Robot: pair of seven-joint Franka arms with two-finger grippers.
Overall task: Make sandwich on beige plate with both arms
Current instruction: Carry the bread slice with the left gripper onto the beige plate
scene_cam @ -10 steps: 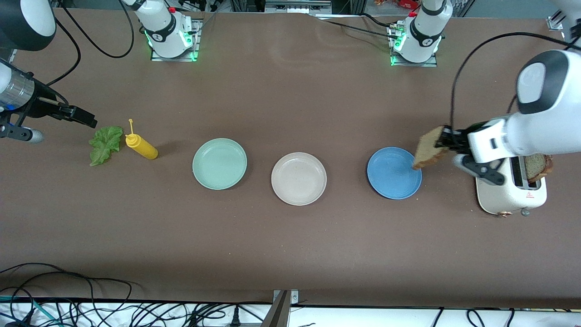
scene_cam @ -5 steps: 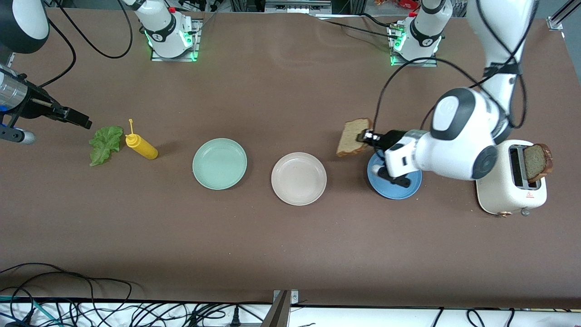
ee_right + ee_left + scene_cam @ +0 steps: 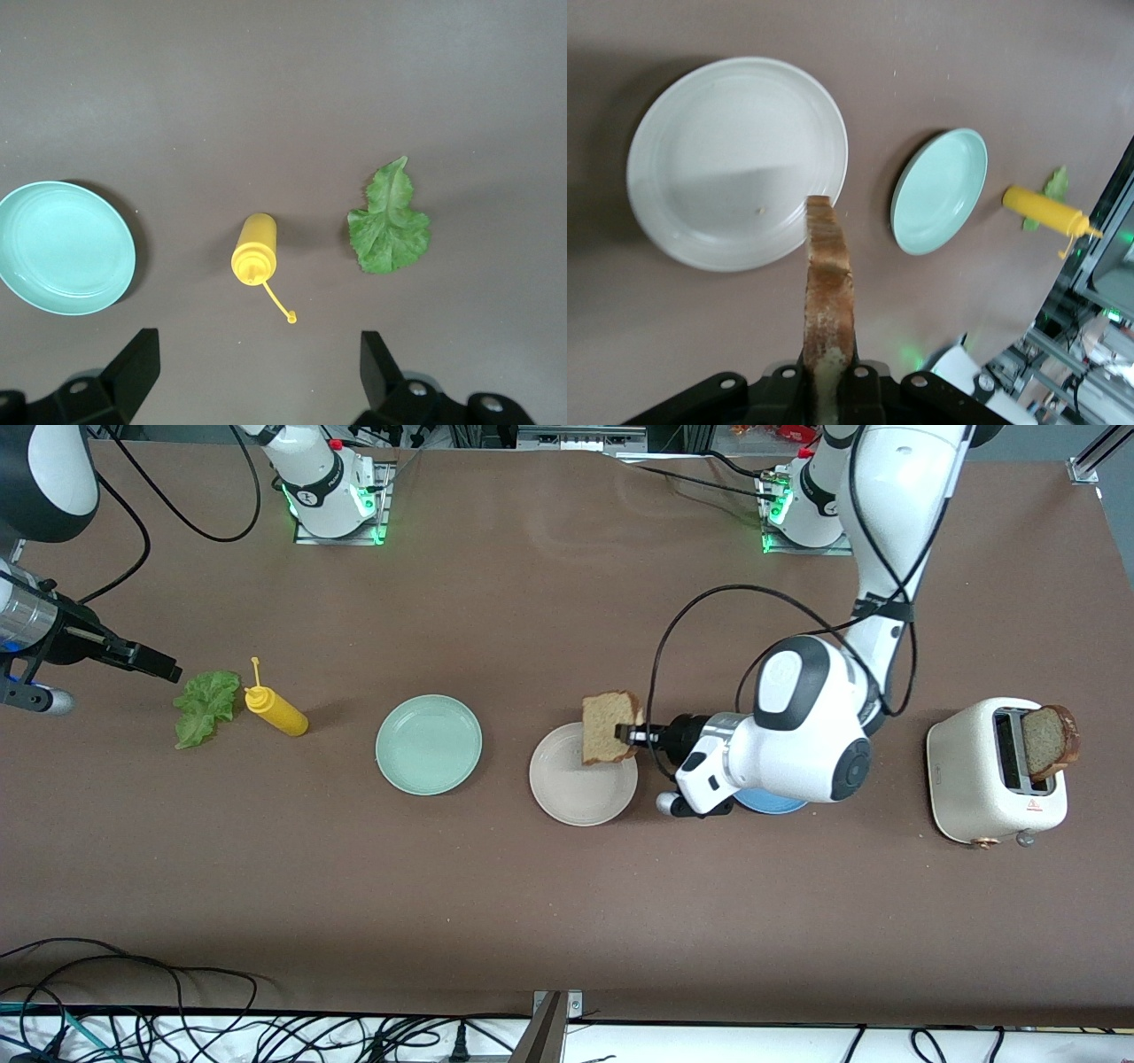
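Note:
The bread slice's lower edge (image 3: 606, 761) hangs high above the beige plate's rim (image 3: 614, 817). The slice comes down onto the beige plate, before my left gripper releases it.
My left gripper (image 3: 625, 733) is shut on a brown-crusted bread slice (image 3: 609, 728), which it holds on edge over the rim of the beige plate (image 3: 576, 790). In the left wrist view the slice (image 3: 828, 292) stands edge-on between the fingers (image 3: 871, 390), with the bare beige plate (image 3: 709, 168) below it. A second slice (image 3: 1047, 742) sticks up from the toaster (image 3: 974, 779). The lettuce leaf (image 3: 205, 704) lies flat toward the right arm's end of the table. My right gripper (image 3: 155, 662) hangs open over the table beside the leaf (image 3: 388, 226), holding nothing.
A yellow squeeze bottle (image 3: 276, 712) lies beside the lettuce. A mint-green plate (image 3: 429, 744) sits between the bottle and the beige plate. A blue plate (image 3: 772, 804) is mostly hidden under my left arm. Cables run along the table's near edge.
My left arm has carried the bread slice from beside the toaster, over the blue plate, to the beige plate's rim. The right gripper has barely shifted.

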